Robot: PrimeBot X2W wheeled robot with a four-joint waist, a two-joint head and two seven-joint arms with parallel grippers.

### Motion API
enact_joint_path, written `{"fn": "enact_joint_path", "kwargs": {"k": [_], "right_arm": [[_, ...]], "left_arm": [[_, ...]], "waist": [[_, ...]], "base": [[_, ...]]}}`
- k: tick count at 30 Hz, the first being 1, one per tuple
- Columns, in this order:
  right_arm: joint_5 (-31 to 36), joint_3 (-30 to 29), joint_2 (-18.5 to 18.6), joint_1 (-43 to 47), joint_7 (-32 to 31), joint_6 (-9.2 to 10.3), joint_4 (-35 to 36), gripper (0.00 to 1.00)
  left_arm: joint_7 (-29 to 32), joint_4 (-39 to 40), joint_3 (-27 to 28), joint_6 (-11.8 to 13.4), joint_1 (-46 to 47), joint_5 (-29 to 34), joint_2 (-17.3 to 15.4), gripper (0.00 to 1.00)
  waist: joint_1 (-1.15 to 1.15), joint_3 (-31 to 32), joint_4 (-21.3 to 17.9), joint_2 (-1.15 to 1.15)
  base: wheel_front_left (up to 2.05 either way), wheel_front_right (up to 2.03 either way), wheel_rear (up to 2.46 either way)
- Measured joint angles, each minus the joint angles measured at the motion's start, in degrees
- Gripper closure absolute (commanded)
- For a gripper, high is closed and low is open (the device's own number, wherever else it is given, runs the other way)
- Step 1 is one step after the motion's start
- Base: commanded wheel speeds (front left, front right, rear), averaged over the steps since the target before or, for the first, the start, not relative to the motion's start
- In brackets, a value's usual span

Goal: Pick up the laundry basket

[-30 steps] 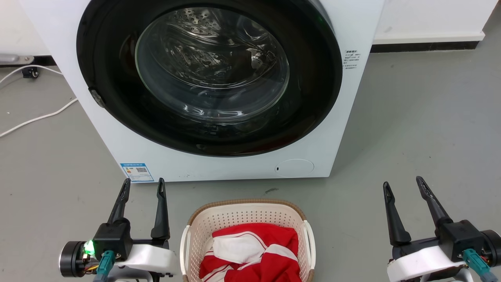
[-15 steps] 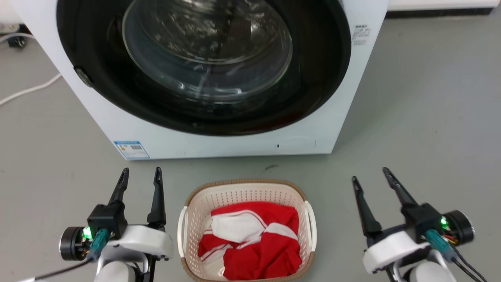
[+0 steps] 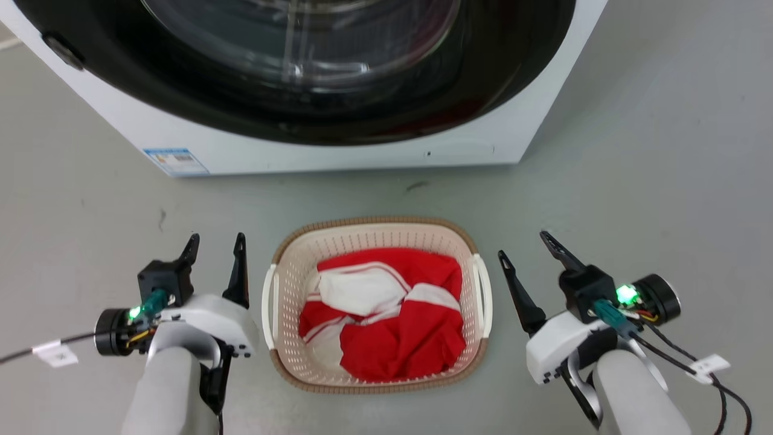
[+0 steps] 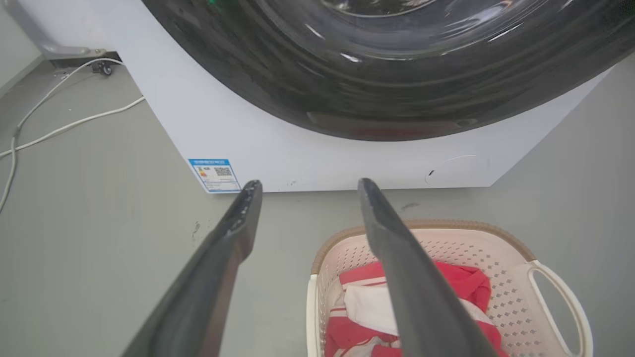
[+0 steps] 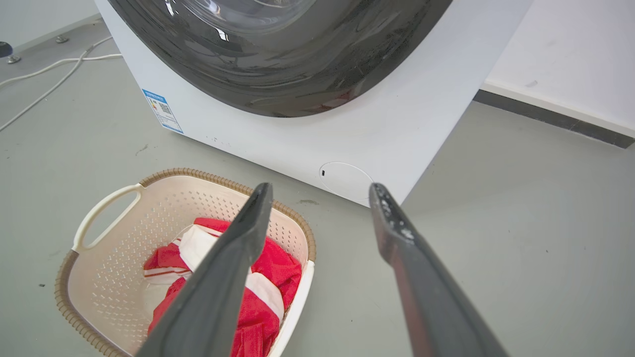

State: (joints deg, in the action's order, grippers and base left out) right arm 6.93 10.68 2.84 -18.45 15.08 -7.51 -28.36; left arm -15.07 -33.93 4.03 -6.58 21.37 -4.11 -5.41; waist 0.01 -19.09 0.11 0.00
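The left gripper should next grab its slim white loop handle to pick up the laundry basket, because the woven-rimmed body is far wider than the gripper's open fingers.
The laundry basket stands on the grey floor in front of the washer, cream-white and perforated with a brown woven-look rim and a white loop handle on each side. Red and white cloth lies inside it. My left gripper hangs open just left of the basket's left handle, apart from it. Right of the right handle, my right gripper is also open and holds nothing. The left wrist view has the basket at lower right; the right wrist view has the basket at lower left.
A white front-loading washer with a large dark round door stands close behind the basket. White cables trail over the floor to the washer's left. A white wall with a dark skirting strip runs at the right.
The head camera has tilted down, so the washer slid up the picture and the whole basket came into view. Both grippers now sit closer to the basket's sides, still open.
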Motion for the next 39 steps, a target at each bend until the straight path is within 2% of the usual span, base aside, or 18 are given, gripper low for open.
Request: {"fn": "enact_joint_path", "kwargs": {"k": [13, 19, 26, 39], "right_arm": [[1.22, 3.91, 0.0, -10.72, 0.01, 0.0, -14.29, 0.0], [1.75, 5.13, 0.0, -13.95, 0.01, 0.0, -19.6, 0.0], [2.2, 5.26, 0.0, -16.97, 0.0, 0.0, -24.69, 0.0], [2.15, 5.44, 0.0, -21.98, 0.01, 0.0, -32.05, 0.0]], "left_arm": [[0.0, -19.76, -2.74, -0.75, 12.22, -0.37, -3.01, 0.0], [-0.01, -26.85, -5.53, -0.81, 17.05, -1.88, -3.22, 0.0], [0.0, -32.18, -9.29, -0.82, 20.82, -4.83, -3.26, 0.0], [0.0, -36.31, -13.88, -0.82, 24.3, -8.83, -3.89, 0.0]], "waist": [[0.0, -10.09, 0.11, 0.0], [0.0, -13.66, 0.32, 0.0], [0.0, -17.42, 0.69, 0.0], [-0.01, -22.9, 0.97, 0.0]], "base": [[0.0, 0.0, 0.0], [0.0, 0.0, 0.0], [0.0, 0.0, 0.0], [0.0, 0.0, 0.0]]}}
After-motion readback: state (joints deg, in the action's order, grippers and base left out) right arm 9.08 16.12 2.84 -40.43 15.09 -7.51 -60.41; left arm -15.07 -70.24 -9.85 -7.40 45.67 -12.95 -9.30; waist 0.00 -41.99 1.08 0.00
